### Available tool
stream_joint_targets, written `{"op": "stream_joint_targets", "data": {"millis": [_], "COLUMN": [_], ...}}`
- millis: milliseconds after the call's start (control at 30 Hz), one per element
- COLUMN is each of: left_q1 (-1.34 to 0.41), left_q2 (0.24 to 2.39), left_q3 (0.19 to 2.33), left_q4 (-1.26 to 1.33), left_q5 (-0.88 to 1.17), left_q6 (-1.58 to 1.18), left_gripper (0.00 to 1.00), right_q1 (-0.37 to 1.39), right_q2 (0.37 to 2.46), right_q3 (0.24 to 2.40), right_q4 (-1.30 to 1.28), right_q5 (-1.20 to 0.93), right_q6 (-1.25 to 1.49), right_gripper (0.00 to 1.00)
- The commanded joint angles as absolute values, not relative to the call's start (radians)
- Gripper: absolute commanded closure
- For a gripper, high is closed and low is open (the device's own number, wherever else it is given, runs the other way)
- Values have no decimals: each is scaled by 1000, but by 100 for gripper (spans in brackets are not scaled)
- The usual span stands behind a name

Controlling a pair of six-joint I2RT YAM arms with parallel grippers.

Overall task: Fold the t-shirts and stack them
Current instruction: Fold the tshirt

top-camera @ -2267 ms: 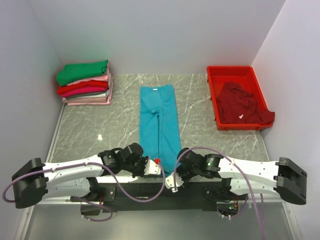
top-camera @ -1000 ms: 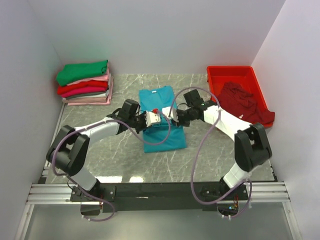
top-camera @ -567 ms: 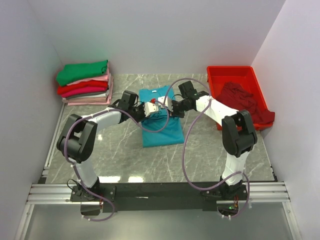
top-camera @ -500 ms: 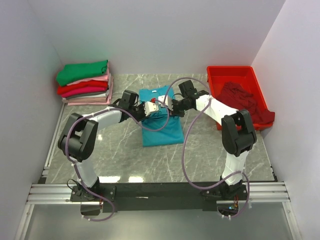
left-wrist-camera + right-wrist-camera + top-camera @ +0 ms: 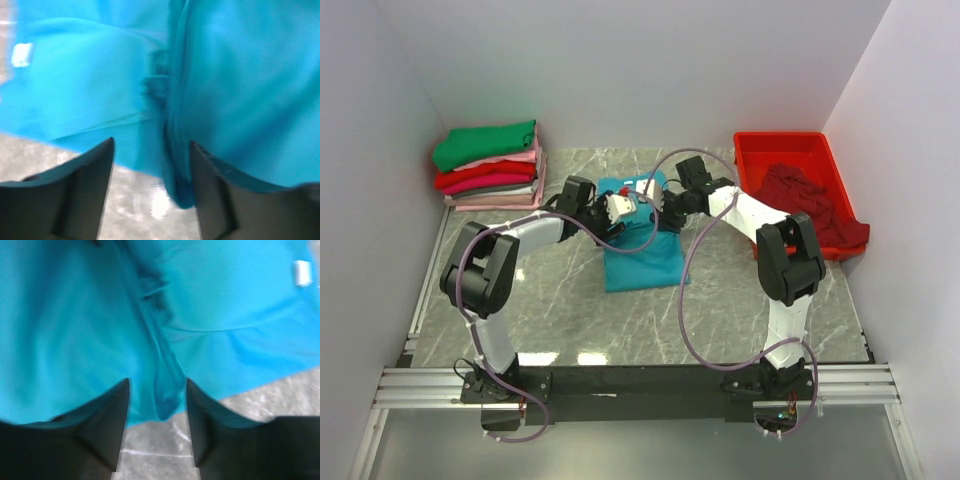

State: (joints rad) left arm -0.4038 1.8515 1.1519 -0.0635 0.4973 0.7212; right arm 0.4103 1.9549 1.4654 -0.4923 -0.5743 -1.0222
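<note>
I need to fold the t-shirt evenly, so next I need to grab the near edge (image 5: pixel 656 232) (image 5: pixel 169 401) of the teal-blue t-shirt with my right gripper, at its right end, opposite my left gripper.
The teal-blue t-shirt (image 5: pixel 640 262) lies folded in half at the table's middle, its doubled end toward the front. My left gripper (image 5: pixel 623 207) and right gripper (image 5: pixel 661 209) hover side by side over the shirt's middle. In the left wrist view the left gripper (image 5: pixel 151 150) is open, with a loose fold of teal cloth (image 5: pixel 240 90) sagging between the fingers, not pinched. The right gripper (image 5: pixel 157 387) is open too, above the same teal cloth (image 5: pixel 65 315). A dark maroon t-shirt (image 5: pixel 805 210) lies crumpled in the tray. Several folded t-shirts (image 5: pixel 490 165) are stacked at the back left, a green one on top.
The red plastic tray (image 5: pixel 790 143) stands at the back right against the wall. Grey marble tabletop (image 5: pixel 520 270) shows on both sides of the teal shirt. White walls close in the left, back and right sides.
Both grippers carried the teal shirt's near end back toward the collar, folding it in half. Their jaws have now opened and let the cloth go.
</note>
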Motion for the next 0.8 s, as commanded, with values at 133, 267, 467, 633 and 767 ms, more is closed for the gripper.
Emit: {"op": "stream_joint_targets", "data": {"millis": [133,267,467,633,767], "left_q1": [-370,-399,-706,-867,-885], "left_q2": [1604,1447,1260,1220,1259], "left_q3": [1068,1026,875,674,640], "left_q4": [232,104,-247,-201,-137], "left_q5": [309,328,211,138,104], "left_q6": [554,630,831,753,768], "left_gripper": [27,27,31,32,31], "right_q1": [347,310,360,502,506], "right_q2": [1878,1806,1662,1473,1448], "right_q3": [1445,1427,1243,886,833], "right_q4": [-206,-352,-818,-461,-407], "right_q5": [-471,-650,-833,-621,-597], "right_q6": [-741,-851,-1419,-1321,-1293], "right_gripper": [42,42,39,34,34]}}
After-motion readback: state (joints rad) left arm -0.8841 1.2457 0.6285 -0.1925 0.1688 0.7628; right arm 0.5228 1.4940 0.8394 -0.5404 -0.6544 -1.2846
